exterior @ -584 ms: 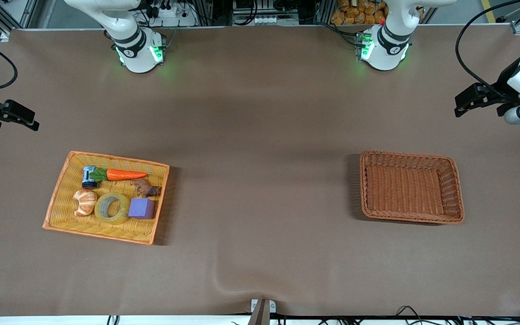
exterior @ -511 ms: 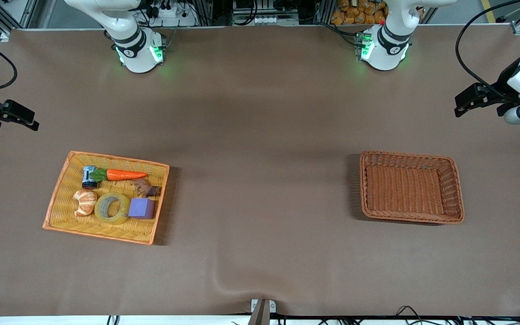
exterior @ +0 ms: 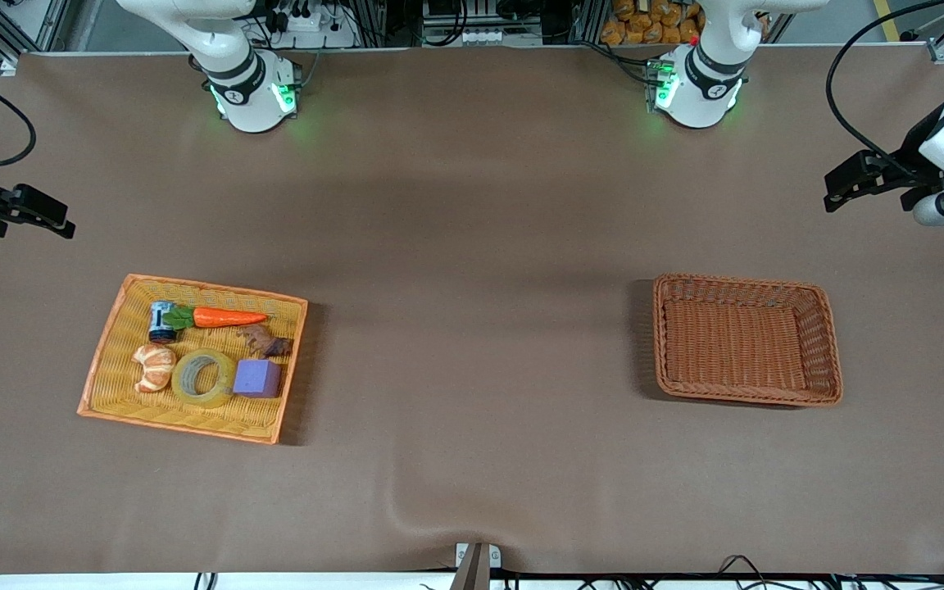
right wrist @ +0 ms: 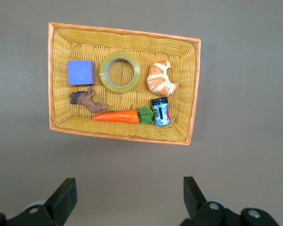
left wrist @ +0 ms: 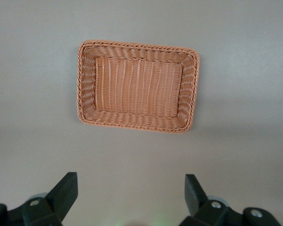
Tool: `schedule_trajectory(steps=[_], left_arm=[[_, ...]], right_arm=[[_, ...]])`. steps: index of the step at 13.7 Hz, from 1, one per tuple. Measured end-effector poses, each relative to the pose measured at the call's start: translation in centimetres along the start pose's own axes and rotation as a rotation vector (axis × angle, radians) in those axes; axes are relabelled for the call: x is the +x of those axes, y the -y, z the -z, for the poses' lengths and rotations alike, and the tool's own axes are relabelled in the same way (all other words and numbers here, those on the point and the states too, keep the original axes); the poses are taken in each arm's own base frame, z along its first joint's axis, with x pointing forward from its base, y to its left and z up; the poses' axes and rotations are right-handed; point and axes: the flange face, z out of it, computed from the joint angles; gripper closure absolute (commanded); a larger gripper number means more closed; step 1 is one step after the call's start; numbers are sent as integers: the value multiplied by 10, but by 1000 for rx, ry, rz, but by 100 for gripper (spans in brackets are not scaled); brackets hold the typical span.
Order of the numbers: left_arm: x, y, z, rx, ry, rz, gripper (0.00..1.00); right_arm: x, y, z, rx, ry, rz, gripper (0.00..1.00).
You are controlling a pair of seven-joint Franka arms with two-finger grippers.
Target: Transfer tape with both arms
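Observation:
The tape needs to be transferred toward the brown basket (exterior: 738, 281). My right gripper will next grab the tape by its ring side (exterior: 184, 379) for that.
The tape (exterior: 203, 378), a translucent yellowish ring, lies flat in the yellow wicker tray (exterior: 193, 287) toward the right arm's end of the table, between a croissant toy (exterior: 154, 366) and a purple cube (exterior: 257, 378). It also shows in the right wrist view (right wrist: 120, 71). My right gripper (exterior: 50, 223) is open and empty, up in the air over the table's edge, apart from the tray; its fingers frame bare table (right wrist: 129, 186). My left gripper (exterior: 837, 192) is open and empty, up over the table beside the brown basket (exterior: 738, 281), which is empty (left wrist: 137, 44).
The tray also holds a toy carrot (exterior: 226, 317), a small can (exterior: 162, 321) and a brown animal figure (exterior: 265, 340). Bare brown table lies between the tray and the basket. The cloth has a wrinkle near the front edge (exterior: 406, 516).
Both grippers have shifted only very slightly. The tape and the other things have not moved.

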Motion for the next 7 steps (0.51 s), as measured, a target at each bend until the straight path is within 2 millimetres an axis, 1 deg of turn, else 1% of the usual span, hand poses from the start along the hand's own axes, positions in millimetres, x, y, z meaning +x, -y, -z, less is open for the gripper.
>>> schedule_trajectory(steps=[1,2,4,7], left_arm=[[0,-1,0,0,2,-1,0],[0,-1,-1,1,5,-2,0],[0,-1,-3,1,10,-3,0],[1,-2,-5,2,18,-3,0]], right_arm=[[5,4,-12,-1,-11,7,0],[11,9,-30,-3,-17,17,0],[23,18,-79,-4,14,33,0],[51,24,-147,-10,20,44,0]])
